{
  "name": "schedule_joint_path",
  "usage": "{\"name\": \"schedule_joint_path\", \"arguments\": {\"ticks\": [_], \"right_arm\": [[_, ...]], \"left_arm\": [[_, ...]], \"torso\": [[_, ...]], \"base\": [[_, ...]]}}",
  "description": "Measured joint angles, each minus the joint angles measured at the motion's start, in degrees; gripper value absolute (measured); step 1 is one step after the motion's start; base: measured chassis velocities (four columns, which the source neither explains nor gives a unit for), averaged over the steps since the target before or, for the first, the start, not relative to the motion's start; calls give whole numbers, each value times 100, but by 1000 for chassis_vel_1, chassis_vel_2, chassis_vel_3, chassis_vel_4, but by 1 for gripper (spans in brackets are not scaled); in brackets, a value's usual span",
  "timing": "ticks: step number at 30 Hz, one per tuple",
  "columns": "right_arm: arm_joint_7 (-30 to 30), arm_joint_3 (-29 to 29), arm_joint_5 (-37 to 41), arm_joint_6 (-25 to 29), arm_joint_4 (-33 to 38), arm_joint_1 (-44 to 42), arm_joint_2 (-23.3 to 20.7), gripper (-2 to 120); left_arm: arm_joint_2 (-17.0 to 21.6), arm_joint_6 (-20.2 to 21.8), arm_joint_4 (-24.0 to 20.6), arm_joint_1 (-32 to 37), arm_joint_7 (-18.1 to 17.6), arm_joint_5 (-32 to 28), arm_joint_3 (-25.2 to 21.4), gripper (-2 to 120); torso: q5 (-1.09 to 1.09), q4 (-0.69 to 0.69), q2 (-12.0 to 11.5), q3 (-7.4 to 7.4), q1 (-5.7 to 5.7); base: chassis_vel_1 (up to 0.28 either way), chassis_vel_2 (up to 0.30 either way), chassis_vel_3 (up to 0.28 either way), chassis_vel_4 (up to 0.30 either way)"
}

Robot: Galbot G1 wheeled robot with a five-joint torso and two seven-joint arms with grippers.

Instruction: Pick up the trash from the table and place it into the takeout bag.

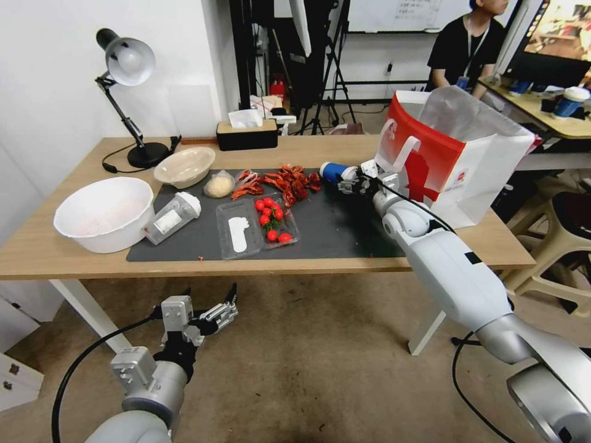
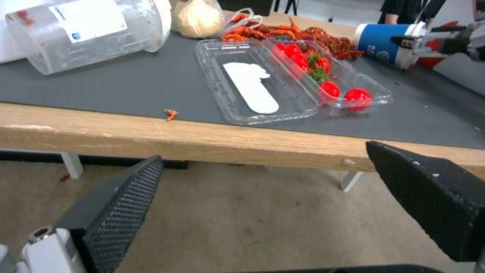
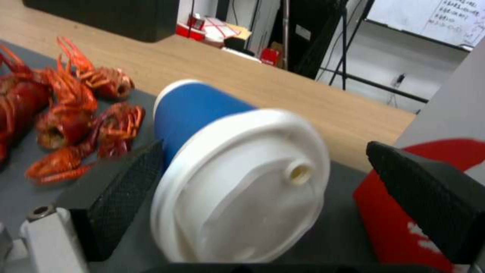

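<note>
The right gripper grabs the blue paper cup by its white lid end (image 1: 350, 175) next, where the mat is empty, since crayfish shells crowd the cup's base.
A blue paper cup (image 1: 331, 171) with a white lid (image 3: 237, 189) lies on its side on the dark mat of the table (image 1: 61, 258), just left of the red and white takeout bag (image 1: 443, 154). My right gripper (image 1: 348, 178) is open around the cup's lid end, one finger (image 3: 121, 189) close against it, the other apart. A clear white-capped bottle (image 1: 172, 215) lies at the mat's left end. The wrapped beige lump (image 1: 219, 184) and shallow beige bowl (image 1: 184, 166) sit behind it. My left gripper (image 1: 209, 296) hangs open below the table's front edge.
A large white bowl (image 1: 104, 213) stands at the table's left. A clear tray of tomatoes (image 1: 255, 226) and red crayfish (image 1: 289, 181) lie mid-mat. A desk lamp (image 1: 126, 61) and tissue box (image 1: 246, 134) stand at the back. A stool (image 1: 554, 246) is to the right.
</note>
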Motion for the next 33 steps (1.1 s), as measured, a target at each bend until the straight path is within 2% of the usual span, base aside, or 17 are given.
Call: {"name": "schedule_joint_path", "arguments": {"ticks": [19,22,24,26,33], "right_arm": [[-82,17,-156,-135,-116,-96,26,98],[-117,21,-156,-133,-166,-96,38,86],[-127,22,-156,-133,-168,-98,40,83],[-138,22,-144,-144,-168,-111,42,71],[-155,24,-94,-157,-116,-151,13,62]], "left_arm": [[27,-4,7,-21,1,-12,-17,100],[21,-26,19,-18,7,-13,-15,100],[22,-34,20,-18,7,-13,-18,100],[25,-111,29,-20,7,-16,-23,100],[37,-165,39,-18,7,-18,-17,100]], "torso": [[0,0,0,0,0],[0,0,0,0,0],[0,0,0,0,0],[0,0,0,0,0],[-1,-1,1,0,0]], "base": [[0,0,0,0],[0,0,0,0],[0,0,0,0],[0,0,0,0],[0,0,0,0]]}}
